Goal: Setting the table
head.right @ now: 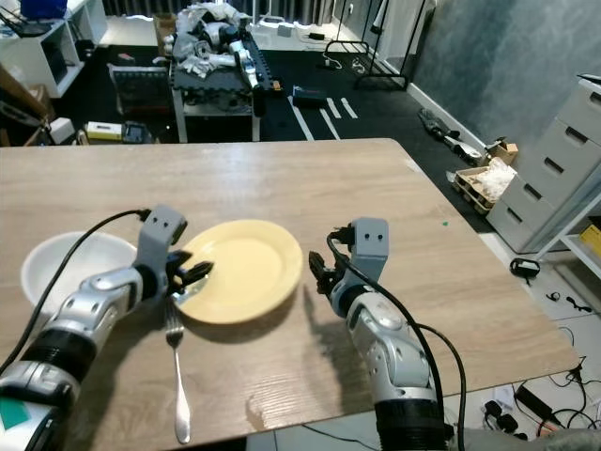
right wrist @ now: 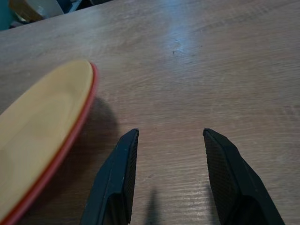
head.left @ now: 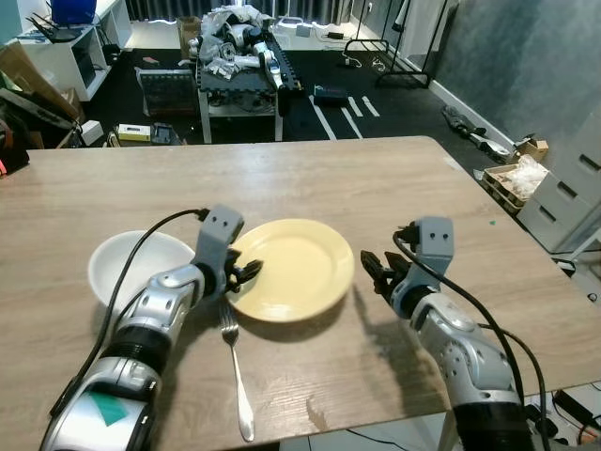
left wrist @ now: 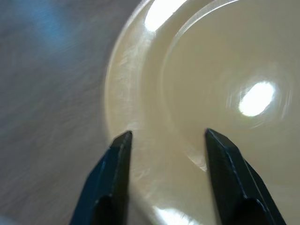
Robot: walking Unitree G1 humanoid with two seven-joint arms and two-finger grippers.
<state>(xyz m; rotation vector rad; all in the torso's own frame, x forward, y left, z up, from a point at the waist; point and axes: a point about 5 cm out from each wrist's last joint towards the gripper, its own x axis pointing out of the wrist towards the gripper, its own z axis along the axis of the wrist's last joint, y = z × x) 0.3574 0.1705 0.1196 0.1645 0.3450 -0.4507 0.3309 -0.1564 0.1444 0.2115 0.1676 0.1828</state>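
I should grab the yellow plate by its thin rim [right wrist: 74, 123] with my right gripper next, because the plate's broad side is wider than my fingers open.
A yellow plate [head.left: 296, 263] stacked on a red plate lies in the middle of the wooden table [head.left: 376, 178]. My left gripper [head.left: 246, 273] is open at the plate's left rim, its fingers [left wrist: 117, 154] just over the rim. A silver fork [head.left: 235, 371] lies on the table below that gripper, tines toward the plate. A white bowl [head.left: 117, 268] sits left of the plate, partly behind my left arm. My right gripper [head.left: 374, 272] hangs open just right of the plate [right wrist: 42, 126], with bare table between its fingers [right wrist: 124, 164].
Beyond the table's far edge stand a low cart piled with robot parts [head.left: 239, 56], boxes and cables on a dark floor. Grey drawers [head.left: 568, 202] stand at the right. The table's right half and far side are bare wood.
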